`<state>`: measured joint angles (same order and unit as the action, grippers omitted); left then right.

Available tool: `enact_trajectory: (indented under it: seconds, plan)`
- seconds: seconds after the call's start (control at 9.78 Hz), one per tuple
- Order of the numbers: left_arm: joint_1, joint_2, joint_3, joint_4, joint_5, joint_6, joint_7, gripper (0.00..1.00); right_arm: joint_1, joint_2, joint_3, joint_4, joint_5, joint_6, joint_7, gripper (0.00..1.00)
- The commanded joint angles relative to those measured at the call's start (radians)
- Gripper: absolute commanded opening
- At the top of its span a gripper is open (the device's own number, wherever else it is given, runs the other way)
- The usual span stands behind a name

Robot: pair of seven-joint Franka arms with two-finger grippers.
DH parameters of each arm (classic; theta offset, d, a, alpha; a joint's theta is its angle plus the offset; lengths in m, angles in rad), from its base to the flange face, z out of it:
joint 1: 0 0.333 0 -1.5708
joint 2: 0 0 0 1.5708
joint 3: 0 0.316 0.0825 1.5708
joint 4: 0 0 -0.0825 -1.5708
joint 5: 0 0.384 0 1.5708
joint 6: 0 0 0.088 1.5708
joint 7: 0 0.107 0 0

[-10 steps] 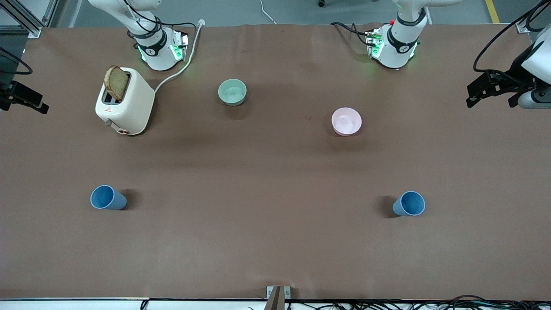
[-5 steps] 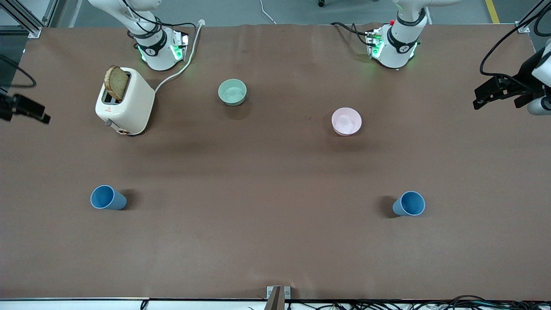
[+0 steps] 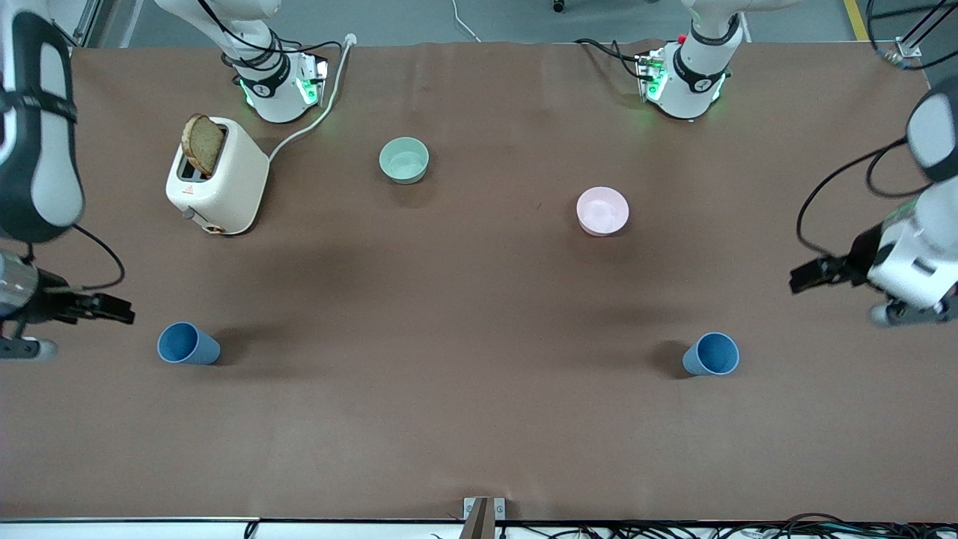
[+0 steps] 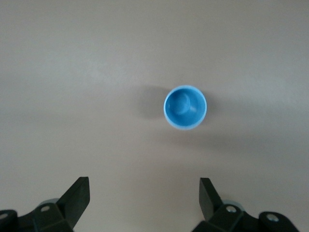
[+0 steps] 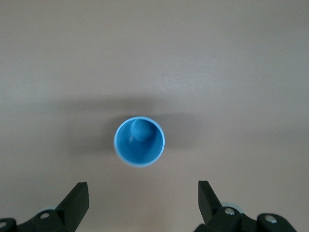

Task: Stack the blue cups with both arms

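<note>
The blue cup is below my right gripper. My right gripper should next grab it by its rim (image 3: 178, 324), so it can be stacked with the other blue cup (image 3: 711, 355).
Two blue cups stand open side up on the brown table. One (image 3: 187, 344) is toward the right arm's end, the other (image 3: 711, 354) toward the left arm's end. My right gripper (image 3: 120, 310) hangs in the air over the table, above its cup, and is open and empty. In the right wrist view the cup (image 5: 139, 141) lies ahead of the spread gripper (image 5: 143, 195). My left gripper (image 3: 799, 280) is over the table beside the other cup, open and empty. In the left wrist view that cup (image 4: 185, 107) lies ahead of the gripper (image 4: 144, 195).
A white toaster (image 3: 224, 183) with a slice of bread in it stands near the right arm's base, its cord running to the table's back edge. A mint-green bowl (image 3: 404, 160) and a pink bowl (image 3: 602, 211) sit farther from the front camera than the cups.
Both arms have swung in from the table's ends, and both grippers have come close to the cups. The cups and bowls have not moved.
</note>
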<state>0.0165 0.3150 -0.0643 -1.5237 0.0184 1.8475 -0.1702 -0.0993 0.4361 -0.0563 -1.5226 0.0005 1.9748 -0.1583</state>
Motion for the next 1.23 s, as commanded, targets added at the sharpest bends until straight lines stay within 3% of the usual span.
enact_trajectory:
  seconds: [0.0, 0.31, 0.61, 0.72, 0.82, 0.92, 1.02, 1.12]
  plan:
    - [0.000, 0.140, -0.002, 0.008, 0.018, 0.080, -0.063, 1.00, -0.037, 0.039, 0.010, -0.069, -0.014, 0.146, -0.087, 1.00]
    - [-0.021, 0.264, -0.003, 0.010, 0.020, 0.202, -0.202, 1.00, -0.043, 0.068, 0.012, -0.209, -0.010, 0.339, -0.136, 1.00]
    - [-0.023, 0.360, -0.005, 0.014, 0.020, 0.272, -0.206, 0.92, -0.039, 0.125, 0.013, -0.223, -0.005, 0.391, -0.136, 1.00]
    - [-0.023, 0.375, -0.006, 0.010, 0.018, 0.298, -0.206, 0.89, -0.039, 0.145, 0.015, -0.223, -0.005, 0.395, -0.136, 0.96]
    - [-0.035, 0.380, -0.009, 0.007, 0.018, 0.300, -0.206, 0.81, -0.039, 0.153, 0.015, -0.222, -0.004, 0.397, -0.135, 0.66]
    - [-0.041, 0.378, -0.009, -0.006, 0.018, 0.300, -0.206, 0.65, -0.037, 0.154, 0.015, -0.219, -0.002, 0.397, -0.133, 0.29]
    - [-0.023, 0.378, -0.011, -0.015, 0.018, 0.302, -0.187, 0.48, -0.036, 0.156, 0.015, -0.217, 0.009, 0.397, -0.124, 0.01]
    - [-0.021, 0.380, -0.012, -0.015, 0.014, 0.302, -0.187, 0.29, -0.036, 0.156, 0.015, -0.212, 0.022, 0.392, -0.124, 0.00]
